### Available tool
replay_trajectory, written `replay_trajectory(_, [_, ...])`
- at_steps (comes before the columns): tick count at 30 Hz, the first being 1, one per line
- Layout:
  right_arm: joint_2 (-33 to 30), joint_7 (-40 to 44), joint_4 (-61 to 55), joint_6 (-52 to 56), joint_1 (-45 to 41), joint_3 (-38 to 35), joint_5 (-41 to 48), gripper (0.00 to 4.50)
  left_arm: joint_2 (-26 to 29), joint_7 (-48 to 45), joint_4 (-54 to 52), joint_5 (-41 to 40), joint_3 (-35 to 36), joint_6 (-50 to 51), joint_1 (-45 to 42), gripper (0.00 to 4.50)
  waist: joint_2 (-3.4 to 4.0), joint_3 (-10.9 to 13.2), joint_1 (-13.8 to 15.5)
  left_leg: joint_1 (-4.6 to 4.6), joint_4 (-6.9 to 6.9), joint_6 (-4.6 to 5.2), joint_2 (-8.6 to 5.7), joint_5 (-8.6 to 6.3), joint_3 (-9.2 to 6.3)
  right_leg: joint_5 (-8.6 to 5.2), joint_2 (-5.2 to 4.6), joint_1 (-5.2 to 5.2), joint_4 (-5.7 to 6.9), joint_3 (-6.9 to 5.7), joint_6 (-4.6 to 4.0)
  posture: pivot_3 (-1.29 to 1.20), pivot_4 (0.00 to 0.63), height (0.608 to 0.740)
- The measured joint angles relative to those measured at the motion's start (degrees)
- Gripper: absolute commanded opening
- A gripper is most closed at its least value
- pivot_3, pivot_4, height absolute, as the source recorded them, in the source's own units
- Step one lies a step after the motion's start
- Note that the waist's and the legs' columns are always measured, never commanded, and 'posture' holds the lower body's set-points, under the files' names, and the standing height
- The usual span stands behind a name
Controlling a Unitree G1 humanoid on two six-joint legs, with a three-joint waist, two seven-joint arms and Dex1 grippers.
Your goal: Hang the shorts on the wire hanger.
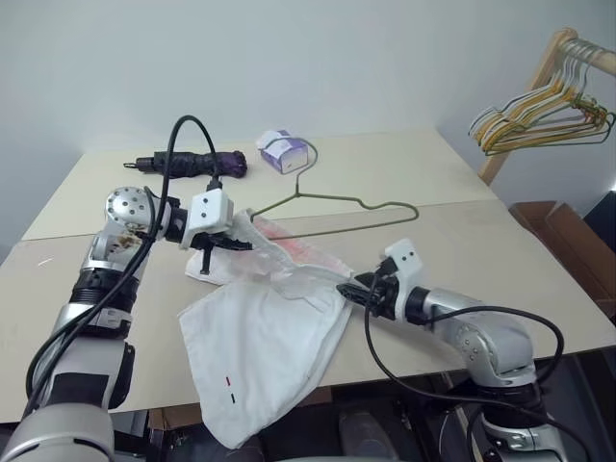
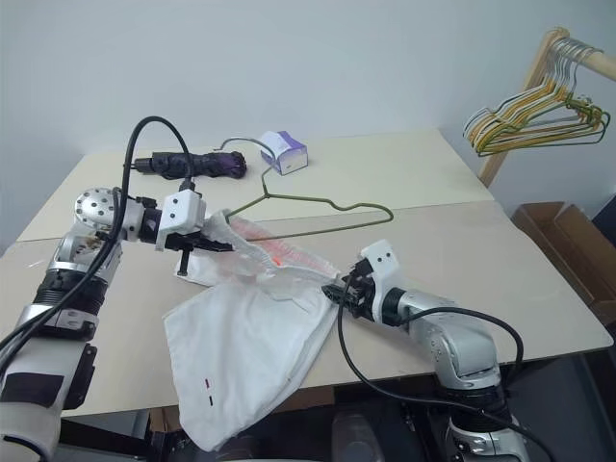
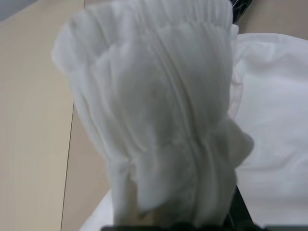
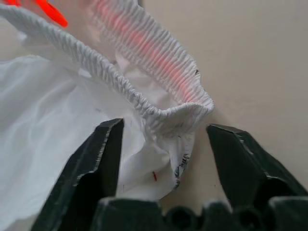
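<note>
My right gripper grabs the waistband's loose end [image 1: 337,281] next, to open the waistband for the wire hanger [image 1: 371,204].
The white shorts [image 1: 269,337] lie spread on the beige table [image 1: 500,250], one leg drooping over the front edge. My left gripper [image 1: 226,241] is shut on the gathered waistband's left end [image 3: 159,120] and holds it a little above the table. At the waistband's other end, my right gripper [image 4: 163,127] is open, a black finger [image 4: 103,149] on each side of the pink-tinted elastic [image 4: 159,72]. The wire hanger [image 1: 371,204] is held up above the table, its left end in the waistband at my left gripper, its hook toward the back. Its left corner is hidden by the cloth.
A folded black and purple umbrella [image 1: 192,164] and a small white and purple box [image 1: 284,151] sit at the back of the table. A wooden rack [image 1: 539,87] with several coloured hangers [image 1: 539,115] stands at the far right, a cardboard box [image 1: 558,231] below it.
</note>
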Motion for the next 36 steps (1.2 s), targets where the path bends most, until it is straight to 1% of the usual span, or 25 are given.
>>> replay_trajectory(1, [0.2, -0.3, 0.0, -0.3, 0.1, -0.3, 0.1, 4.46, 0.0, 0.0, 0.0, 0.0, 0.0, 0.0, 0.0, 0.00, 0.00, 0.0, 0.0, 0.00, 0.00, 0.00, 0.00, 0.00, 0.00, 0.00, 0.00, 0.00, 0.00, 0.00, 0.00, -0.17, 0.000, 0.740])
replay_trajectory(5, [1.9, -1.9, 1.4, -2.0, 1.0, -0.2, -0.6, 4.46, 0.0, 0.1, -0.2, -0.2, 0.0, 0.0, 0.1, 0.00, 0.00, 0.0, 0.0, 0.00, -0.01, 0.00, 0.00, 0.00, 0.00, 0.00, 0.00, 0.00, 0.00, 0.01, 0.00, -0.17, 0.000, 0.740])
replay_trajectory(9, [4.4, -3.0, 7.1, -4.7, 0.8, 0.9, -1.6, 4.46, 0.1, 0.1, -0.3, -0.5, 0.0, 0.0, 0.2, 0.00, 0.00, 0.0, 0.1, 0.02, 0.00, 0.00, 0.00, 0.00, 0.00, 0.00, 0.00, 0.01, 0.01, 0.00, 0.00, -0.16, 0.000, 0.740])
replay_trajectory(12, [5.0, -3.0, 11.3, -5.9, -0.5, 1.1, -2.2, 4.46, 0.4, 0.1, -0.3, -0.6, 0.0, 0.0, 0.2, 0.00, 0.00, 0.0, 0.1, 0.02, -0.01, 0.00, -0.01, 0.00, 0.01, 0.00, 0.00, 0.00, 0.01, 0.01, 0.00, -0.16, 0.000, 0.740])
replay_trajectory(15, [5.3, -1.2, 14.3, -6.9, -2.6, 1.4, -2.1, 4.46, 0.4, 0.1, -0.4, -0.6, 0.0, 0.0, 0.2, 0.00, 0.00, 0.0, 0.1, 0.02, -0.01, 0.00, 0.00, 0.00, 0.00, 0.00, 0.01, 0.00, 0.01, 0.00, 0.00, -0.16, 0.000, 0.740])
replay_trajectory(18, [6.9, 0.3, 17.3, -7.9, -4.4, 2.1, -1.7, 3.95, 0.4, 0.1, -0.6, -0.6, 0.0, 0.0, 0.2, 0.00, 0.01, 0.0, 0.0, 0.04, -0.02, 0.00, 0.00, 0.00, -0.01, 0.00, 0.01, 0.00, 0.02, 0.00, 0.00, -0.16, 0.000, 0.740])
replay_trajectory(20, [7.3, 1.7, 17.4, -8.2, -4.6, 2.3, -0.6, 3.31, 0.4, 0.1, -0.8, -0.6, 0.0, 0.0, 0.2, 0.00, 0.01, 0.0, 0.0, 0.02, -0.02, 0.00, 0.00, 0.00, -0.02, 0.00, 0.01, 0.00, 0.01, 0.00, 0.00, -0.16, 0.000, 0.740])
replay_trajectory(21, [7.4, 2.6, 17.4, -8.4, -4.7, 2.3, -0.3, 2.85, 0.4, 0.1, -0.8, -0.6, 0.0, 0.0, 0.3, 0.00, 0.01, 0.0, 0.0, 0.01, -0.01, 0.00, -0.01, 0.00, -0.01, 0.00, 0.01, 0.01, 0.00, 0.01, 0.00, -0.16, 0.000, 0.740])
replay_trajectory(22, [7.4, 3.1, 17.4, -8.5, -4.7, 2.3, -0.3, 2.56, 0.4, 0.1, -0.9, -0.6, 0.0, 0.0, 0.3, 0.00, 0.01, 0.0, 0.1, 0.01, 0.00, 0.00, -0.01, 0.00, -0.02, 0.00, 0.01, 0.01, 0.00, 0.01, 0.00, -0.16, 0.000, 0.740])
replay_trajectory(29, [5.7, 5.1, 15.9, -8.5, -3.9, 2.2, 0.1, 0.14, 0.7, -0.1, -1.7, -0.7, 0.0, 0.2, 2.2, 0.00, 0.01, 0.0, 0.1, 0.03, -0.01, 0.00, -0.01, 0.00, -0.02, 0.00, 0.01, 0.01, 0.02, 0.00, 0.00, -0.17, 0.000, 0.740])
replay_trajectory(30, [5.3, 5.2, 15.5, -8.5, -3.7, 2.2, 0.3, 0.06, 1.0, -0.3, -2.0, -0.7, 0.0, 0.3, 2.5, 0.00, 0.01, 0.0, 0.0, 0.03, -0.02, 0.00, -0.01, 0.00, -0.02, 0.00, 0.01, 0.01, 0.02, 0.01, 0.00, -0.18, 0.000, 0.740])
replay_trajectory(36, [1.2, 5.3, 14.3, -8.5, -3.2, -0.3, 1.2, 0.06, 4.7, -3.1, -1.7, -0.7, 0.0, -0.5, 6.1, 0.00, 0.02, 0.0, -0.2, 0.04, -0.02, 0.00, -0.01, 0.00, -0.02, 0.00, 0.01, 0.01, 0.03, 0.00, 0.00, -0.19, 0.000, 0.740])
